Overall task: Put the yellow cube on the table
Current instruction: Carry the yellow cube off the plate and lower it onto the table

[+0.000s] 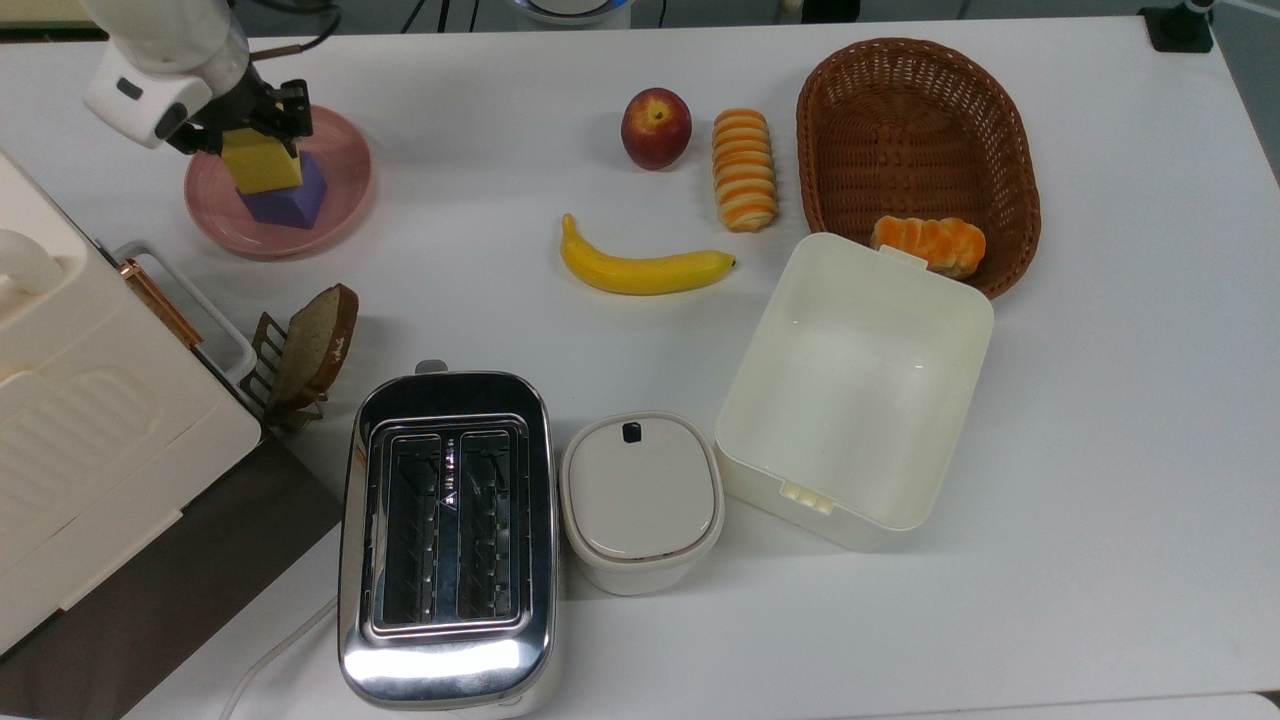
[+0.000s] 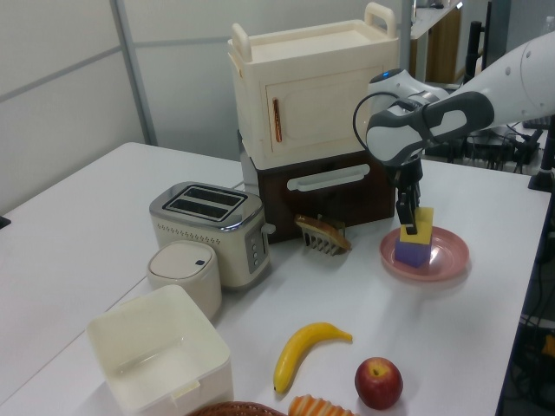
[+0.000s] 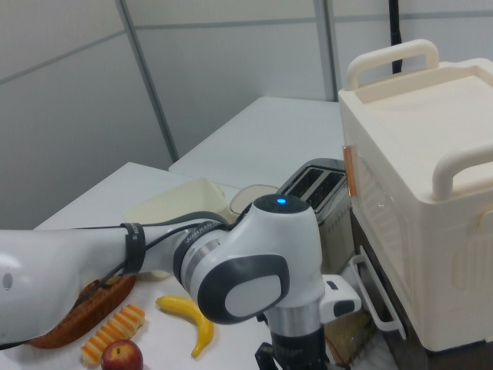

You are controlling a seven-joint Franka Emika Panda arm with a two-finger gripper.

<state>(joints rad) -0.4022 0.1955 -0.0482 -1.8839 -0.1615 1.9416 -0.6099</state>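
Observation:
The gripper already holds the yellow cube (image 1: 262, 168) by its opposite sides and should carry it off the plate next, to put it on the table.
The yellow cube (image 1: 262, 168) (image 2: 420, 224) sits stacked on a purple cube (image 1: 292, 203) (image 2: 413, 253), which rests in a round pink plate (image 1: 345, 165) (image 2: 451, 256) at the top view's far left. My gripper (image 1: 257, 135) (image 2: 412, 217) has come down from above and holds the yellow cube, with one dark finger on each side of the yellow cube's upper part. The white table (image 1: 1100, 500) spreads out around the plate.
A cream cabinet (image 1: 70, 400) on a brown base stands just left of the plate in the top view, with a toast rack (image 1: 300, 350) beside it. Toaster (image 1: 450, 530), lidded pot (image 1: 640, 500), cream bin (image 1: 860, 380), banana (image 1: 640, 268), apple (image 1: 655, 127), bread (image 1: 745, 170) and basket (image 1: 915, 130) lie to the right.

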